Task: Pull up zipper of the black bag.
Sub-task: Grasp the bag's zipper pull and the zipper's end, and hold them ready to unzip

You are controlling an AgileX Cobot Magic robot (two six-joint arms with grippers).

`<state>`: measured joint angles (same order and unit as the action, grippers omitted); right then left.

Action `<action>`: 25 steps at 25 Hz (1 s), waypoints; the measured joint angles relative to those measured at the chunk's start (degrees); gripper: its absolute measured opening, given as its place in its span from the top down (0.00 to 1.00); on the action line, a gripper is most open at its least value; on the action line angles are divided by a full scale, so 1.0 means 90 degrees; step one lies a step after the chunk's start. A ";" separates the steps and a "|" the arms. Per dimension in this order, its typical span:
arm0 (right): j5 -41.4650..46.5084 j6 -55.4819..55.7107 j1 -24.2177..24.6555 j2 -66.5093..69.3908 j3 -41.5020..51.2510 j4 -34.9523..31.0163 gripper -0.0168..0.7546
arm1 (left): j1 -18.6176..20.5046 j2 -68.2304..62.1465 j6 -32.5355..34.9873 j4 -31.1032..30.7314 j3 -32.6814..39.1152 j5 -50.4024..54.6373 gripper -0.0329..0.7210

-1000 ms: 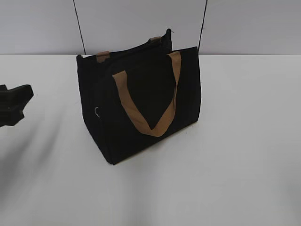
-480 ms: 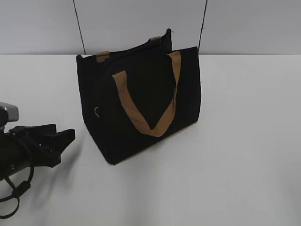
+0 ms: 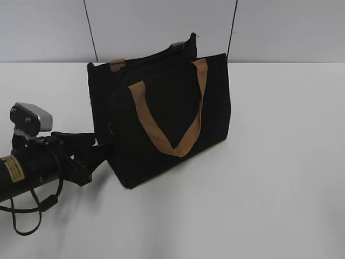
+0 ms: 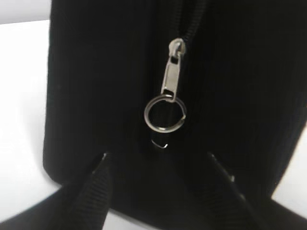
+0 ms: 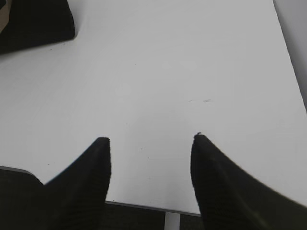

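Observation:
My left gripper grabs the black bag by its zipper end tab [image 4: 160,155] next, to steady the zipper [image 4: 189,28] for pulling up.
The black bag [image 3: 161,113] stands upright on the white table, with tan strap handles [image 3: 167,116]. Its zipper runs down the left end face; the silver ring pull [image 4: 164,114] hangs low on that face, also faintly visible in the exterior view [image 3: 110,128]. My left gripper [image 3: 99,151] is open at the bag's left end; in the left wrist view [image 4: 156,160] its fingers straddle the end face just below the ring, holding nothing. My right gripper [image 5: 149,141] is open and empty over bare table, far from the bag; it does not show in the exterior view.
A corner of the bag [image 5: 38,21] shows at the upper left of the right wrist view. The table's near edge [image 5: 144,207] lies under the right gripper. A grey wall with two dark vertical seams [image 3: 90,29] stands behind the table.
My left arm has come in from the left edge and moved right and down to the bag's left end. The bag has not moved.

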<state>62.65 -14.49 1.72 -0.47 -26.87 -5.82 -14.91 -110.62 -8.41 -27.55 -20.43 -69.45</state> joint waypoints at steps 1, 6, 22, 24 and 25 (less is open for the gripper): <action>0.0000 0.0000 0.0000 0.0000 0.0000 0.0000 0.45 | 0.0000 -0.0083 0.0000 -0.0002 -0.0074 0.0000 0.36; 0.0000 0.0000 0.0000 0.0000 0.0000 0.0000 0.45 | 0.0000 -0.0383 -0.0140 -0.0340 -0.0320 0.0002 0.36; 0.0000 0.0000 0.0000 0.0000 0.0000 0.0000 0.45 | 0.0000 -0.0791 -0.0452 -0.0540 -0.0956 0.0011 0.62; 0.0000 0.0000 0.0000 0.0000 0.0000 0.0000 0.45 | 0.0000 -0.0791 -0.0452 -0.0540 -0.0956 0.0060 0.71; 0.0000 0.0000 0.0000 0.0000 0.0000 0.0000 0.45 | 0.0000 -0.0791 -0.0452 -0.0540 -0.0956 0.0081 0.75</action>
<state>62.65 -14.49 1.72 -0.47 -26.87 -5.82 -14.91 -117.75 -12.48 -32.41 -29.04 -68.72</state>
